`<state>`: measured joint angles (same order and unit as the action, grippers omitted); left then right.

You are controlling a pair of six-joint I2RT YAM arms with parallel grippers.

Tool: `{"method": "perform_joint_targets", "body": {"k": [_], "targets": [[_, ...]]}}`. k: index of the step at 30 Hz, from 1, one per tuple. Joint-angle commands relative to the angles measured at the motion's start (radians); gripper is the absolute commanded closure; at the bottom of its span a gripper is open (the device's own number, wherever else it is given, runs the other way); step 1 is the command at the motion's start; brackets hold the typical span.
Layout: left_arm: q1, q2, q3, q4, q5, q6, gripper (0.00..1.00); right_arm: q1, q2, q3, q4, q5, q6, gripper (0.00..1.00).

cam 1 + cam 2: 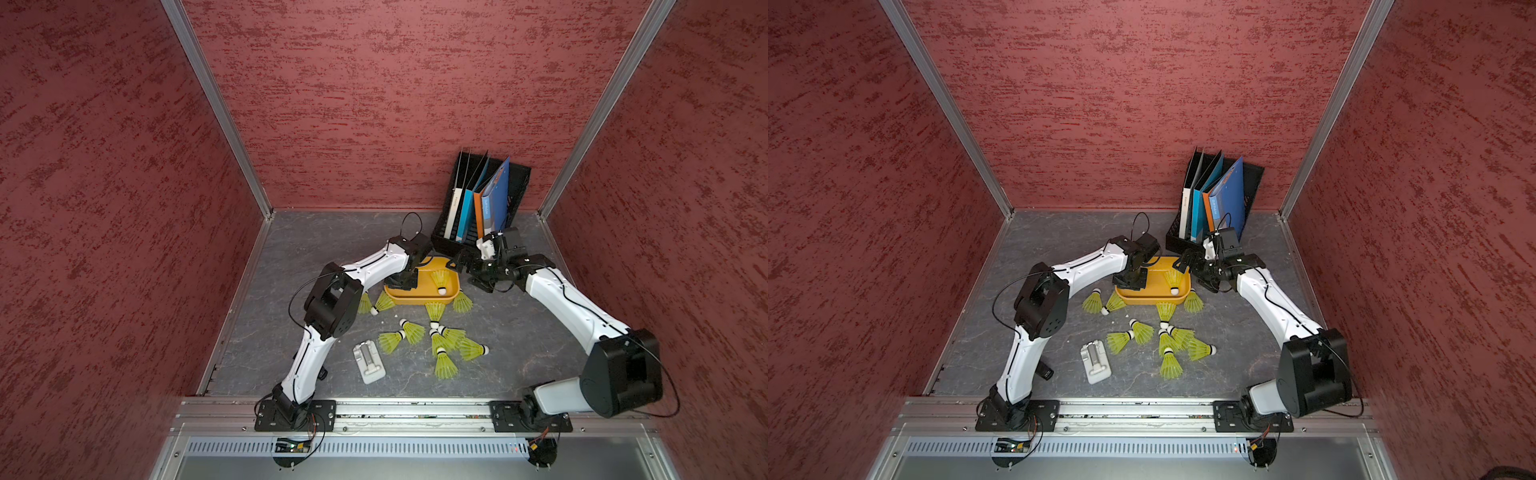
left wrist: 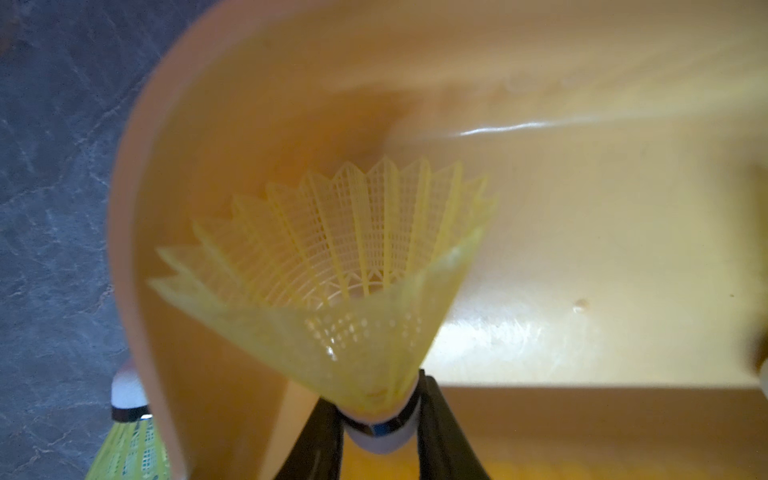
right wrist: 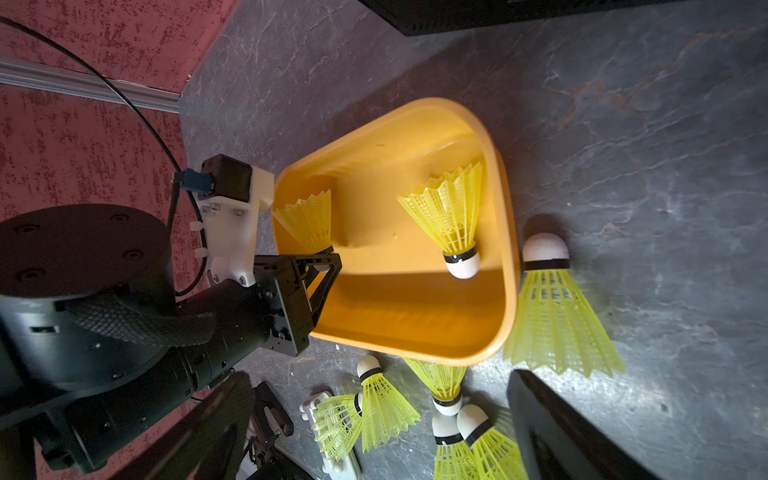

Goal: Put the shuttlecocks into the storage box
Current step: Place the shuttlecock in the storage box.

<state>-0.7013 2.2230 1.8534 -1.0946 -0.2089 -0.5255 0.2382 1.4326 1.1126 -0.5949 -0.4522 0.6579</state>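
My left gripper should open now: the shuttlecock's skirt [image 2: 352, 272] is inside the storage box's rim, over the storage box's bottom, so the shuttlecock would settle there if let go.
The orange-yellow storage box [image 1: 415, 298] [image 1: 1144, 297] sits mid-table. My left gripper [image 1: 403, 283] [image 2: 378, 401] hangs over its left end, shut on the white tip of a neon yellow-green shuttlecock [image 2: 324, 291] [image 3: 308, 220] whose skirt points into the box [image 2: 582, 249]. Another shuttlecock [image 1: 440, 281] [image 3: 451, 220] lies inside the box [image 3: 415, 320] near its right end. Several shuttlecocks [image 1: 444, 345] [image 1: 1169, 345] lie scattered on the table in front of the box. My right gripper [image 1: 469, 274] [image 3: 382, 378] is open and holds nothing, just off the box's right end.
A black file rack [image 1: 484, 199] with blue, orange and white folders stands behind the right gripper against the back wall. A white plastic piece [image 1: 369, 362] lies on the grey table near the front. Red walls close in three sides.
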Motion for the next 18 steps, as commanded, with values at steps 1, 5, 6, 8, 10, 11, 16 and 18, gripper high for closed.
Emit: {"method": "perform_joint_targets", "body": {"k": [1, 5, 6, 8, 10, 11, 16, 18], "targets": [[-0.004, 0.028, 0.039, -0.033, -0.025, 0.013, 0.71, -0.008, -0.010, 0.021, 0.017, -0.009, -0.002, 0.02], [-0.003, 0.030, 0.041, -0.039, -0.029, 0.015, 0.67, -0.007, -0.018, 0.019, 0.010, -0.006, -0.006, 0.02], [-0.003, 0.030, 0.042, -0.039, -0.029, 0.015, 0.67, -0.007, -0.019, 0.018, 0.010, -0.005, -0.005, 0.02], [-0.004, 0.032, 0.041, -0.040, -0.025, 0.015, 0.67, -0.007, -0.023, 0.018, 0.009, -0.007, -0.004, 0.02], [-0.005, 0.033, 0.042, -0.042, -0.026, 0.016, 0.67, -0.008, -0.027, 0.018, 0.009, -0.008, -0.004, 0.02], [-0.004, 0.036, 0.044, -0.045, -0.027, 0.016, 0.66, -0.008, -0.028, 0.018, 0.008, -0.006, -0.004, 0.02], [-0.004, 0.040, 0.046, -0.050, -0.031, 0.018, 0.66, -0.008, -0.027, 0.017, 0.005, -0.005, -0.004, 0.02], [-0.004, 0.042, 0.046, -0.051, -0.029, 0.018, 0.66, -0.007, -0.026, 0.016, 0.004, -0.004, -0.006, 0.02]]}}
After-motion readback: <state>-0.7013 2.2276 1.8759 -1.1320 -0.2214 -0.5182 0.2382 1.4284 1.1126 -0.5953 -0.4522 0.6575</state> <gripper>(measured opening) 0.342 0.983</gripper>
